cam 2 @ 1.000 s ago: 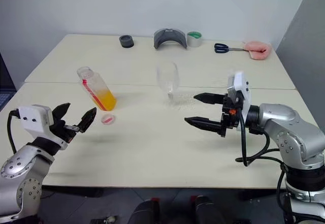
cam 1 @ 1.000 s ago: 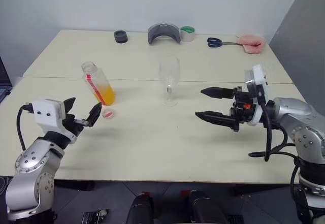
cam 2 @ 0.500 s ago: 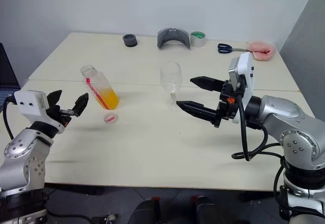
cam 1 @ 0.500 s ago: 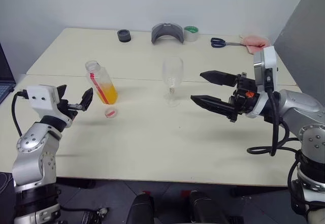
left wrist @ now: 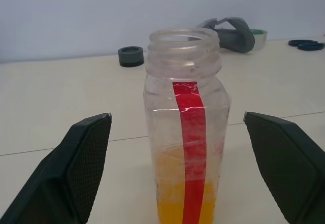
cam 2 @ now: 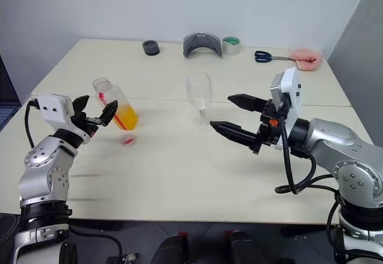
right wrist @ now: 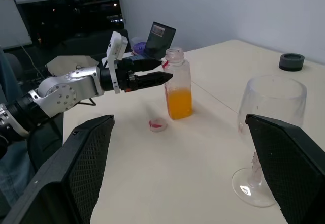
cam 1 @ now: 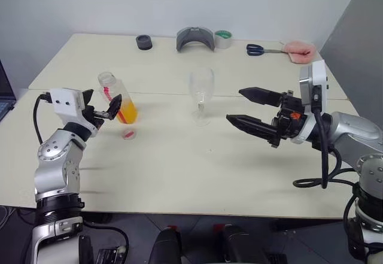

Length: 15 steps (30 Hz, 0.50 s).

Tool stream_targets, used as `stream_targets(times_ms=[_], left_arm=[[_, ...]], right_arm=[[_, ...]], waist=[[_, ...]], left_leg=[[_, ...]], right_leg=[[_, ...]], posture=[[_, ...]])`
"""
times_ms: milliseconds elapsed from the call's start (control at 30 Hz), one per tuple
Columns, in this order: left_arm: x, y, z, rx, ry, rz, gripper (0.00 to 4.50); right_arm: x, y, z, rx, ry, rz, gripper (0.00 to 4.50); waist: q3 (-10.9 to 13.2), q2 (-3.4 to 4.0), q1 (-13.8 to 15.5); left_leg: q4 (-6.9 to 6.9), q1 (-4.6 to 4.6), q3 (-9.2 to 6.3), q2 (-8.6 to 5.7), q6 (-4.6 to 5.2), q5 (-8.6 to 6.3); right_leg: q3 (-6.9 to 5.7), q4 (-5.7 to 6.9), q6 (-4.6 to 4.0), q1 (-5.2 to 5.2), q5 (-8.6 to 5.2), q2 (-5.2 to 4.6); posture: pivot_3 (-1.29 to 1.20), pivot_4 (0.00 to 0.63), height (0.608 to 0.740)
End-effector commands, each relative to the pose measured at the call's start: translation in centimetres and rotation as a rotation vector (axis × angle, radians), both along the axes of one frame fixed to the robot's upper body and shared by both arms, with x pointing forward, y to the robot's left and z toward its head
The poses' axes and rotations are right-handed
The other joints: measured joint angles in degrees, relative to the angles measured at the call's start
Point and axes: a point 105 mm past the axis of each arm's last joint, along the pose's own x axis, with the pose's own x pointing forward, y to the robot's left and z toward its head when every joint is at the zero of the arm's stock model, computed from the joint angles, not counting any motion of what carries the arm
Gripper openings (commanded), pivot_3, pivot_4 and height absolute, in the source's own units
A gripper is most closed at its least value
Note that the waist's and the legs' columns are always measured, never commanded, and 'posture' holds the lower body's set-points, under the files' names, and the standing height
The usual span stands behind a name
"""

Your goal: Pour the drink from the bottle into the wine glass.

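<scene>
My left gripper picks up the bottle with orange drink (cam 1: 127, 112) inside by its flat-sided body (cam 1: 124, 102) next, leaving the bottle's uncapped opening free to pour.
The bottle (cam 1: 116, 98) stands uncapped on the left of the table, with the orange drink (cam 1: 127, 112) filling its lower part. A red stripe runs down its side. Its red-and-white cap (cam 1: 128, 134) lies on the table just in front of it. My left gripper (cam 1: 102, 103) is open and level at the bottle, which stands just ahead of its spread fingers (left wrist: 86, 158) without touching them. The empty wine glass (cam 1: 200, 93) stands upright at the table's middle. My right gripper (cam 1: 236, 104) hovers open to the right of the glass, pointing at it and holding nothing.
Along the table's far edge lie a black tape roll (cam 1: 143, 42), a grey curved object (cam 1: 194, 38), a green-and-white tape roll (cam 1: 222, 38), blue scissors (cam 1: 257, 49) and a pink cloth (cam 1: 297, 49). A laptop (right wrist: 160, 36) sits beyond the table's left end.
My left gripper has moved forward and a little up, from short of the bottle to right at it, still open. The right gripper has hardly moved.
</scene>
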Motion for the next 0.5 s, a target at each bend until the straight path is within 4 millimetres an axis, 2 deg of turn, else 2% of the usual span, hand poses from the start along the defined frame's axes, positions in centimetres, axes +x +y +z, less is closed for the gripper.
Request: stream_targets(times_ms=[33,233,433,500], left_arm=[[1.0,0.1,1.3,0.04,-0.048,-0.01,4.5],[2.6,0.1,1.2,0.053,-0.058,-0.02,4.5],[3.9,-0.8,1.0,0.057,-0.059,-0.054,4.5],[4.2,-0.8,1.0,0.056,-0.058,-0.05,4.09]], right_arm=[[-0.7,-0.2,1.1,0.013,-0.058,-0.008,4.42],[-0.5,-0.5,1.1,0.007,-0.06,-0.026,4.42],[-0.5,-0.4,1.0,0.005,-0.059,-0.033,4.42],[-0.4,-0.5,0.9,0.003,-0.059,-0.039,4.5]], waist=[[0.0,0.0,0.1],[0.0,0.0,0.1],[0.0,0.0,0.1],[0.0,0.0,0.1]], left_leg=[[0.0,0.0,0.0,-0.01,0.0,0.0],[0.0,-0.01,0.0,-0.01,0.0,0.0],[0.0,-0.02,0.0,-0.01,0.0,0.0],[0.0,-0.02,0.01,-0.01,0.0,0.0]], right_leg=[[0.0,0.0,0.0,0.0,0.0,0.0],[-0.01,0.0,0.0,0.0,0.0,0.0],[-0.03,0.0,0.0,0.0,0.0,0.01],[-0.01,0.0,0.0,0.0,0.0,0.01]], posture=[[0.0,0.15,0.74],[0.0,0.15,0.74],[0.0,0.15,0.74],[0.0,0.15,0.74]])
